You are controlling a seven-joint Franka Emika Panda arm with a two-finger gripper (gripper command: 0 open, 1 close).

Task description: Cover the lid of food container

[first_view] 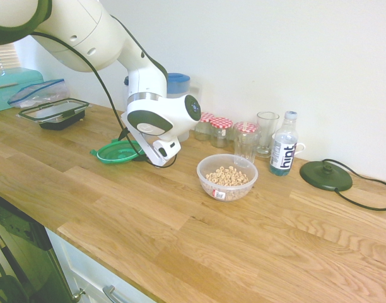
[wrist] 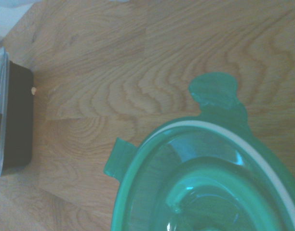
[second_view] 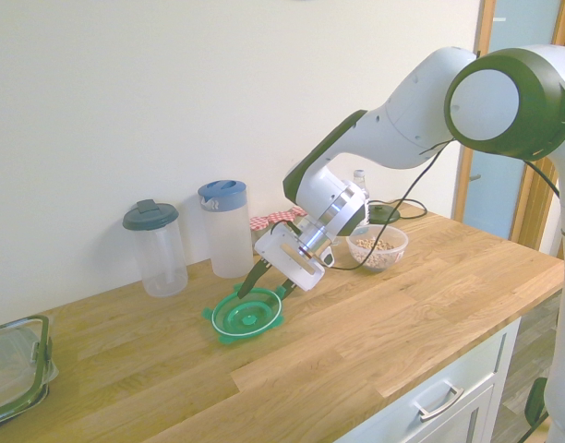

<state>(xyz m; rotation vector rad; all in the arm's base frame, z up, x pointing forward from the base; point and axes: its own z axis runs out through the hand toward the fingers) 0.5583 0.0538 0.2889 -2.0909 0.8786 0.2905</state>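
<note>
My gripper will hold the lid by its thin rim at the lid's edge (first_view: 140, 153), because the lid is far too wide for my gripper.
The round green lid (second_view: 247, 315) lies flat on the wooden counter, left of the arm's hand in the second exterior view, and is also in the first exterior view (first_view: 117, 152). Its rim, white ring and two tabs show at the lower right of the wrist view (wrist: 205, 183). My gripper (second_view: 270, 283) tilts down over the lid's edge. It is open, with one dark finger (second_view: 254, 275) on each side of the rim and nothing held. The food container (first_view: 227, 177), a clear round bowl of cereal rings with a red-white sticker, stands apart to the right, also seen behind the arm (second_view: 377, 247).
Along the wall stand a blue-lidded jug (second_view: 225, 227), a dark-lidded jug (second_view: 156, 245), red-checked jars (first_view: 221, 129), glasses (first_view: 267, 132), a water bottle (first_view: 283, 151) and a black base (first_view: 325, 175). A black-rimmed rectangular container (first_view: 54, 112) sits far left.
</note>
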